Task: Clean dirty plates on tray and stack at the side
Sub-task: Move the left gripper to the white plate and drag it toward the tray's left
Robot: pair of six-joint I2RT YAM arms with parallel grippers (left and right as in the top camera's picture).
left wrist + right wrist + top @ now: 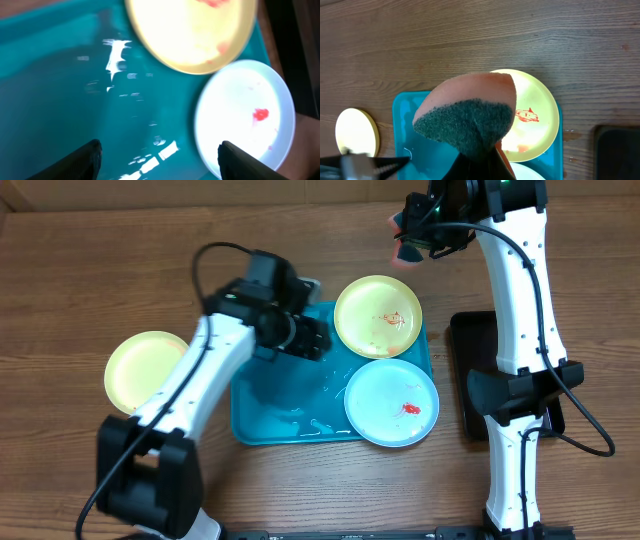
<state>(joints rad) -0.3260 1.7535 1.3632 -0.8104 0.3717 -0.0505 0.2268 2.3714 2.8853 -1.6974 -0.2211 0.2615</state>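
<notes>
Next, my left gripper grabs the blue-white plate (240,115) by its rim facing the tray's middle (197,121), which leaves the plate's smeared side open for sponge-cleaning.
The turquoise tray (275,405) lies mid-table, wet. A yellow-green plate with red smears (377,316) sits on its far right corner, and a blue-white plate with a red smear (391,402) on its near right. A clean yellow-green plate (146,370) lies on the table to the left of the tray. My left gripper (312,338) is open and empty above the tray's middle; its wrist view shows the tray (60,85), yellow plate (190,35) and blue-white plate (240,115). My right gripper (412,240) is shut on an orange-and-green sponge (467,112), high above the yellow plate (530,120).
A narrow black tray (500,375) lies right of the turquoise tray, partly under my right arm. Bare wooden table (100,270) lies behind and to the left. Water streaks glint on the tray floor (117,55).
</notes>
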